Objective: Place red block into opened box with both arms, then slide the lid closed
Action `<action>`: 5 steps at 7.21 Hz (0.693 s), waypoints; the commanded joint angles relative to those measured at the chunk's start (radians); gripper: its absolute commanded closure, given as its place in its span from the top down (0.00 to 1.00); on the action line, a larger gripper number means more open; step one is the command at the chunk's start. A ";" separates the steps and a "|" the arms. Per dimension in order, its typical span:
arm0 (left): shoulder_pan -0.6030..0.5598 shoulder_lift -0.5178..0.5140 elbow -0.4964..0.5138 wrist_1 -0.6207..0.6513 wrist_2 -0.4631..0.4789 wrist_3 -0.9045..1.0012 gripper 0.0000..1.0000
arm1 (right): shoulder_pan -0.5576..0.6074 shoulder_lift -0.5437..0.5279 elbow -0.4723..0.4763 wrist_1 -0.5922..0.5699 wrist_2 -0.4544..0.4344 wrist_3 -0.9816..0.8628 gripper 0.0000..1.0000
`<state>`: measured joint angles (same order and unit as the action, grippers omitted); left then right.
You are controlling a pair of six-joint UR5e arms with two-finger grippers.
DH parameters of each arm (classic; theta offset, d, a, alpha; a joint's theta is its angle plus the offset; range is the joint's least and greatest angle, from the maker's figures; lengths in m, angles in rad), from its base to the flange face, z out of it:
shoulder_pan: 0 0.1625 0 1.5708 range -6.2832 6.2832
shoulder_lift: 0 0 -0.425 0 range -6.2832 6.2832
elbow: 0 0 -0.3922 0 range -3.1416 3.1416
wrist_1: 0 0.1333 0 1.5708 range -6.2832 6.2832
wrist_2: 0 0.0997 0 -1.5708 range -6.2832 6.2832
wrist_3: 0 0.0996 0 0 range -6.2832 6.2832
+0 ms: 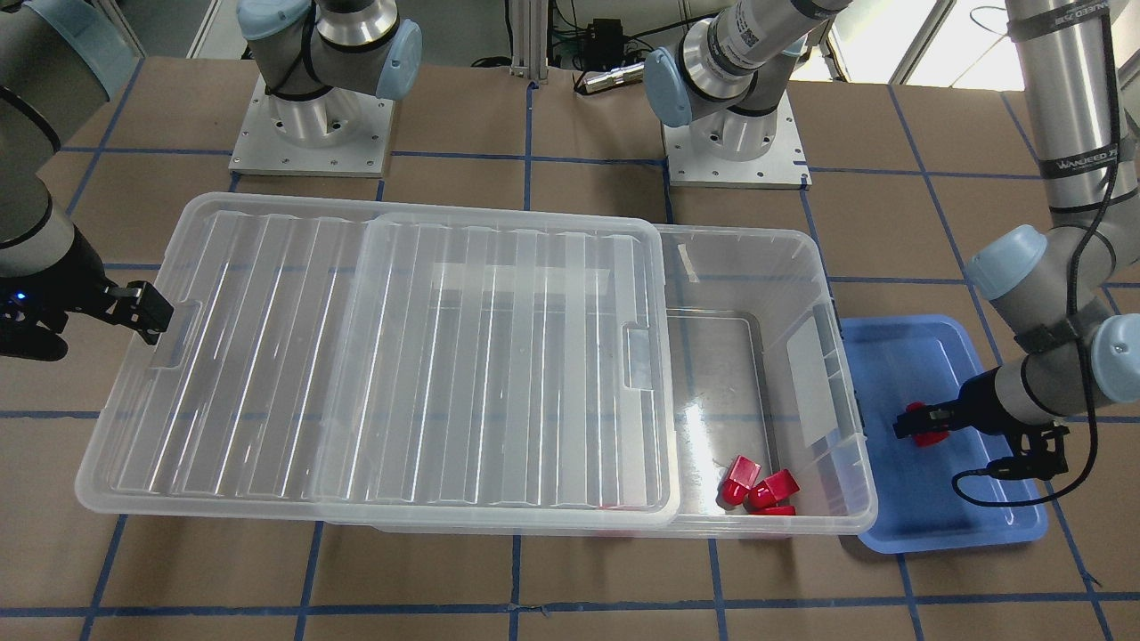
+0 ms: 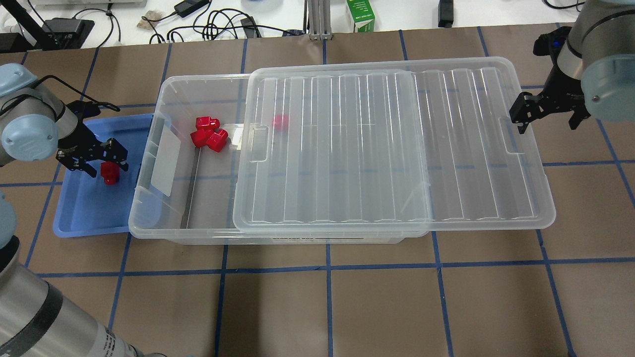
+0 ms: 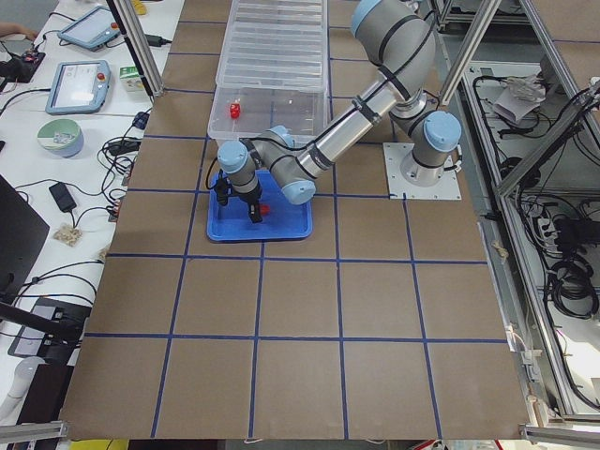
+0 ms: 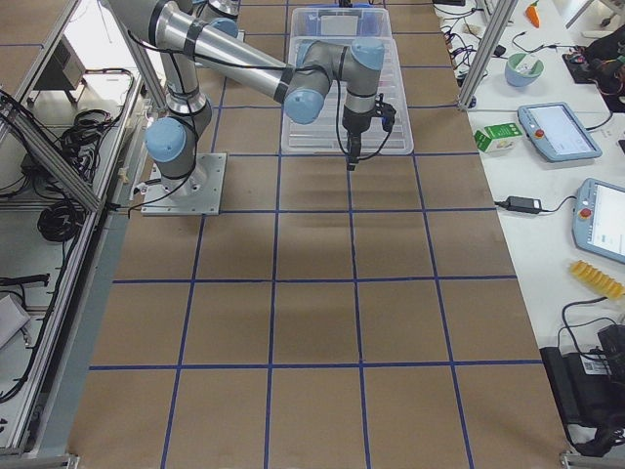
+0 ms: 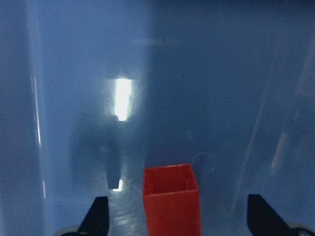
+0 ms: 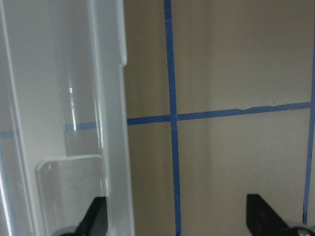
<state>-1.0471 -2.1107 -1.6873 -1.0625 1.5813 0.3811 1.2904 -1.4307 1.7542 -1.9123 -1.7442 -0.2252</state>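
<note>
I need to place the block into the opened box [image 1: 727,385], so next my left gripper should grab the red block's square body [image 1: 925,436].
A small red block [image 5: 170,196] stands on the blue tray [image 2: 84,213], seen too as the red block [image 2: 109,172]. My left gripper [image 5: 177,216] hangs low over it, open, fingers either side without touching. The clear box [image 2: 149,148] lies across the table's middle. Its ribbed lid [image 2: 387,148] is slid towards my right, overhanging that end and leaving the box's left end uncovered. My right gripper [image 2: 543,111] is open at the lid's right short edge [image 6: 110,123], one finger over the lid and the other over the table.
Several red pieces [image 2: 208,136] lie in the box's uncovered end; another red piece [image 2: 281,121] shows through the lid. The blue tray [image 1: 962,516] touches the box's left end. Both arm bases [image 1: 312,133] stand behind the box. Brown table with blue tape lines surrounds everything.
</note>
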 commanded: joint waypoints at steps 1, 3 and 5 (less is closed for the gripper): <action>-0.001 -0.002 0.001 -0.001 -0.004 0.008 0.48 | 0.010 -0.017 -0.078 0.104 0.065 0.006 1.00; 0.006 0.020 0.005 -0.013 -0.004 0.016 0.00 | 0.091 -0.042 -0.290 0.357 0.150 0.056 1.00; -0.011 0.090 0.090 -0.168 -0.009 0.019 0.00 | 0.221 -0.042 -0.405 0.444 0.146 0.152 1.00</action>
<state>-1.0480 -2.0655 -1.6526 -1.1212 1.5771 0.3983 1.4334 -1.4711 1.4196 -1.5260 -1.6027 -0.1368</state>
